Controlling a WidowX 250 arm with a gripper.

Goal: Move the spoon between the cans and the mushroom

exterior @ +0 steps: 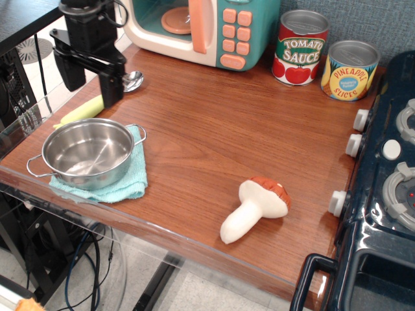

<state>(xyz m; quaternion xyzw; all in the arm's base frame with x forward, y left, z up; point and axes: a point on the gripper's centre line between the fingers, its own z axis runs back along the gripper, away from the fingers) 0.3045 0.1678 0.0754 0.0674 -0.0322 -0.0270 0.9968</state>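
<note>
The gripper picks up the spoon by its yellow-green handle (pixel 88 109) next, to move the spoon between the cans and the mushroom (pixel 256 207).
The spoon (pixel 87 109) lies at the table's far left; its yellow-green handle points toward the front left and its silver bowl (pixel 133 80) shows behind my gripper. My gripper (pixel 91 81) hangs open just above the spoon's middle, one black finger on each side, and holds nothing. The tomato sauce can (pixel 300 47) and the pineapple slices can (pixel 349 70) stand at the back right. The mushroom (pixel 256 207) lies on its side near the front edge, cap toward the right.
A steel pot (pixel 87 153) sits on a light blue cloth (pixel 130 184) at the front left, just in front of the spoon. A toy microwave (pixel 201 29) stands at the back. A dark blue toy stove (pixel 382 194) fills the right side.
</note>
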